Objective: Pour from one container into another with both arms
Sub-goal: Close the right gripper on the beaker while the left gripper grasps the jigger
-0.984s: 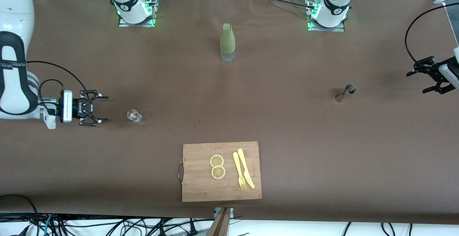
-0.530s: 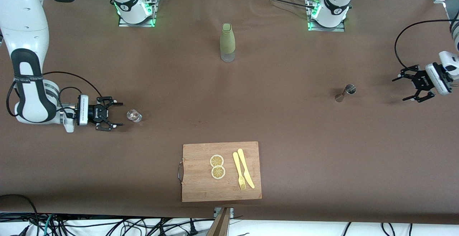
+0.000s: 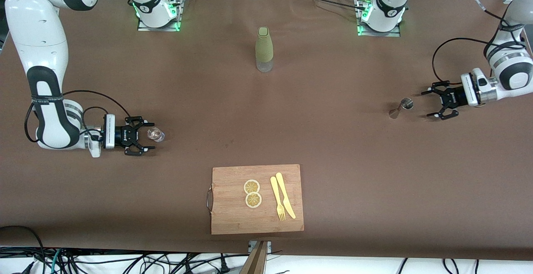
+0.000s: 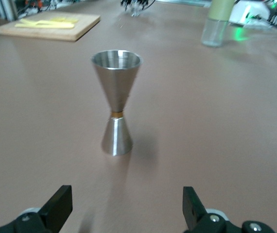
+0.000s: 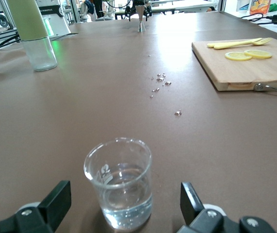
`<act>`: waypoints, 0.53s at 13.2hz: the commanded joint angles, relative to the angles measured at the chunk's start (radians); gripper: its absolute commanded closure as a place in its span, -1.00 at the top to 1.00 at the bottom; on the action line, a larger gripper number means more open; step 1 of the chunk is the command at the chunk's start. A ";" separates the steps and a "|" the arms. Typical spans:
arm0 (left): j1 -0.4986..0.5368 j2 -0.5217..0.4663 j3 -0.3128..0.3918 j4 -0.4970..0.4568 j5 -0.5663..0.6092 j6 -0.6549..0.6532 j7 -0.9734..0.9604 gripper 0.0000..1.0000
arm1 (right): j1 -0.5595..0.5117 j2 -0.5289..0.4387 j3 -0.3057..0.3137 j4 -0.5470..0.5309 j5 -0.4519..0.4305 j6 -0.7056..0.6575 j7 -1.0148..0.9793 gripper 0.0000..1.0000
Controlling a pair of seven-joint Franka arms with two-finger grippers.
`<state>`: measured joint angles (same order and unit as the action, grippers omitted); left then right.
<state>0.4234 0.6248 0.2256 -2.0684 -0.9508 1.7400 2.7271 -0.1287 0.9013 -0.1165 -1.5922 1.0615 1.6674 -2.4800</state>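
My right gripper needs to move toward the middle of the glass beaker before it closes on the beaker. My fingers are on either side of the beaker but short of its middle.
A small glass beaker [image 3: 156, 134] [image 5: 119, 182] with a little clear liquid stands on the brown table toward the right arm's end. My right gripper [image 3: 150, 137] [image 5: 124, 196] lies low and level, open, its fingertips [image 5: 58, 196] on either side of the beaker without touching it. A steel jigger [image 3: 402, 107] [image 4: 116, 102] stands upright toward the left arm's end. My left gripper [image 3: 427, 104] [image 4: 127, 208] is open, pointing at the jigger from a short gap away, nothing between its fingers [image 4: 193, 206].
A green-sleeved bottle [image 3: 264, 49] stands mid-table near the bases. A wooden cutting board [image 3: 233, 217] with two lemon slices [image 3: 252, 193], a yellow fork and knife [image 3: 282, 201] lies near the front edge. Small droplets [image 5: 160, 80] dot the cloth.
Both arms swung in from the table's ends. The right gripper slid up to the beaker until its fingers flank it; the left gripper closed most of the distance to the jigger. Both stayed open.
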 commanded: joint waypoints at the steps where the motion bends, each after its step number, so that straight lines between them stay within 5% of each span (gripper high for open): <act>1: -0.014 0.076 0.001 0.030 -0.061 -0.072 0.143 1.00 | -0.006 0.034 0.018 0.026 0.020 -0.006 -0.017 0.99; 7: -0.058 0.147 -0.014 0.047 -0.137 -0.168 0.253 0.97 | 0.000 0.060 0.024 0.026 0.043 -0.003 -0.016 0.96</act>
<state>0.3716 0.7503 0.2005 -2.0357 -1.0500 1.6157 2.7763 -0.1286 0.9315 -0.0962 -1.5892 1.0835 1.6674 -2.4869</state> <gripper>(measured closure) 0.013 0.009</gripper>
